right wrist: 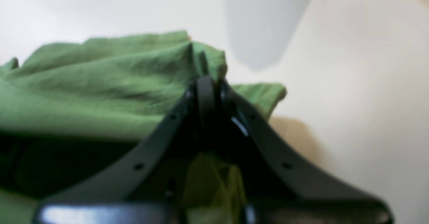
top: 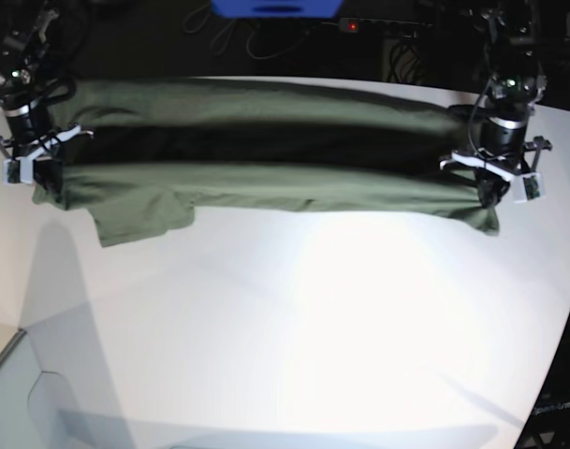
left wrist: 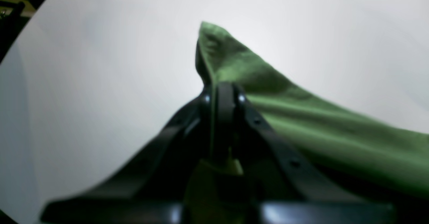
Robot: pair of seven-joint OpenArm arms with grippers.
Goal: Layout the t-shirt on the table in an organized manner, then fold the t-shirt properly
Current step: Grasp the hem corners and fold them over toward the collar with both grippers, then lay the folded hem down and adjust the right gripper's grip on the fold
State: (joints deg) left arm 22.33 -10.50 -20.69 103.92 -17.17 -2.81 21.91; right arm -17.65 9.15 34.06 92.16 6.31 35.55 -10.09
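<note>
My left gripper is holding the t-shirt's held edge (top: pixel 434 194) stretched above the t-shirt's shaded lower layer (top: pixel 387 154), and it should lower that edge onto the layer before it lets go.
The olive-green t-shirt (top: pixel 266 178) is stretched sideways across the far part of the white table (top: pixel 313 318), folded over on itself, with one sleeve (top: pixel 139 220) lying on the tabletop. In the base view my left gripper (top: pixel 490 198) is at the right and is shut on that end of the shirt. My right gripper (top: pixel 43 187) is at the left and is shut on the other end. The left wrist view shows the left gripper (left wrist: pixel 224 86) pinching a raised cloth corner (left wrist: pixel 214 46). In the right wrist view the right gripper (right wrist: pixel 205 79) clamps bunched green cloth (right wrist: pixel 100 83).
The table's curved edge (top: pixel 556 355) runs down the right side. Behind the table the floor is dark, with cables and a blue object (top: pixel 277 7). A pale panel (top: pixel 22 393) sits at the lower left corner.
</note>
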